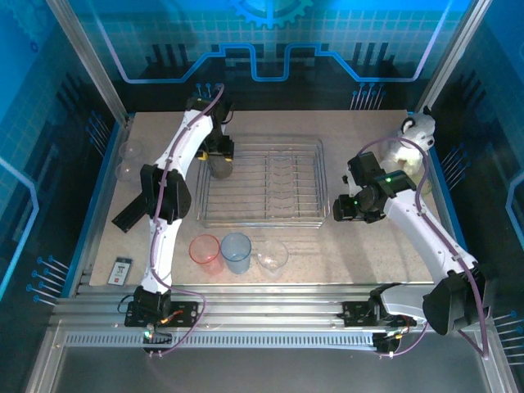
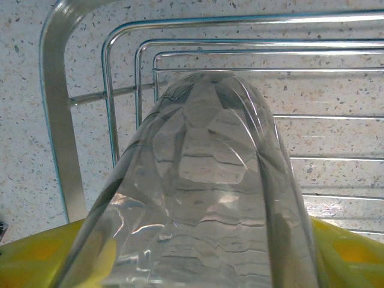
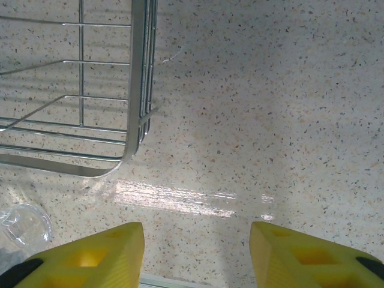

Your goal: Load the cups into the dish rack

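Observation:
The cup's bottom end is inside the rack's rim, over the corner wires, and would come to rest in the rack. My left gripper opens now.
A smoky grey cup (image 2: 204,180) is held between the yellow fingers (image 2: 30,255) of my left gripper (image 2: 198,258), bottom end away from the camera. It hangs over the left rear corner of the silver wire dish rack (image 2: 60,120). From above, this cup (image 1: 219,166) is at the rack's (image 1: 262,223) left end. A pink-red cup (image 1: 205,250) and a pale blue cup (image 1: 235,250) stand in front of the rack, with a clear cup (image 1: 273,255) standing beside them. My right gripper (image 3: 198,252) is open over bare table next to the rack's corner (image 3: 138,72).
Two clear cups (image 1: 127,160) sit at the table's left edge. A grey-white plush animal (image 1: 412,139) lies at the back right. A small card (image 1: 121,270) rests near the front left corner. In the right wrist view a clear cup (image 3: 24,225) lies at lower left.

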Available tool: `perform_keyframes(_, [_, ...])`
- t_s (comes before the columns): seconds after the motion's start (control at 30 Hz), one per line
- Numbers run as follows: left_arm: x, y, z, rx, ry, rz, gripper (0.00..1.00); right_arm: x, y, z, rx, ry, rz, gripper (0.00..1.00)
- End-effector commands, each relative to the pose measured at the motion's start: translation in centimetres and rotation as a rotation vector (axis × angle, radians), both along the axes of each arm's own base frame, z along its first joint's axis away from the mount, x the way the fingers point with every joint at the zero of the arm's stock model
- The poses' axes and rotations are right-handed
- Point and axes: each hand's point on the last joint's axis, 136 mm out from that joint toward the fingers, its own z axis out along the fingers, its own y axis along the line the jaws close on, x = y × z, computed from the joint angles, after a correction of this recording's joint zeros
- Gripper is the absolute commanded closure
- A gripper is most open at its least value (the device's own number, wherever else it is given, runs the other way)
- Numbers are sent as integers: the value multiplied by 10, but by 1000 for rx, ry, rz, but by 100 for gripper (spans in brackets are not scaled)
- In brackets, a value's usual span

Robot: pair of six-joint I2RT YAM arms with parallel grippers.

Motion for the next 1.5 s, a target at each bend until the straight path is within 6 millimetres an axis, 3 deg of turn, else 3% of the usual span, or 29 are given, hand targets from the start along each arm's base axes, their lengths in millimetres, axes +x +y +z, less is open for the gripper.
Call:
perform_keyframes(0.0, [6, 5, -8, 5, 4, 10, 84, -8, -3, -5, -21, 40, -13, 50])
perform_keyframes(0.27, [8, 4, -10, 4, 1, 12, 39, -9, 3, 2, -18, 42, 8, 48])
perform_keyframes(0.53, [9, 1, 12, -27, -50, 12, 24, -11, 15, 23, -9, 28, 31, 44])
perform_keyframes(0.7, [6, 4, 28, -22, -81, 15, 1, -14, 23, 39, 0, 9, 48, 39])
perform_keyframes(0.9, [-1, 9, 62, -24, -162, 29, 1, -21, 37, 58, 54, -12, 68, 35])
perform_keyframes(1.1, [-23, 18, 108, -27, -276, 46, 1, -34, 53, 75, 93, -33, 101, 34])
perform_keyframes(1.3, [-66, 25, 147, -81, -406, 30, 1, -52, 71, 88, 113, -43, 149, 32])
perform_keyframes(1.47, [-115, 26, 177, -161, -585, -27, 1, -67, 87, 90, 129, -34, 188, 29])
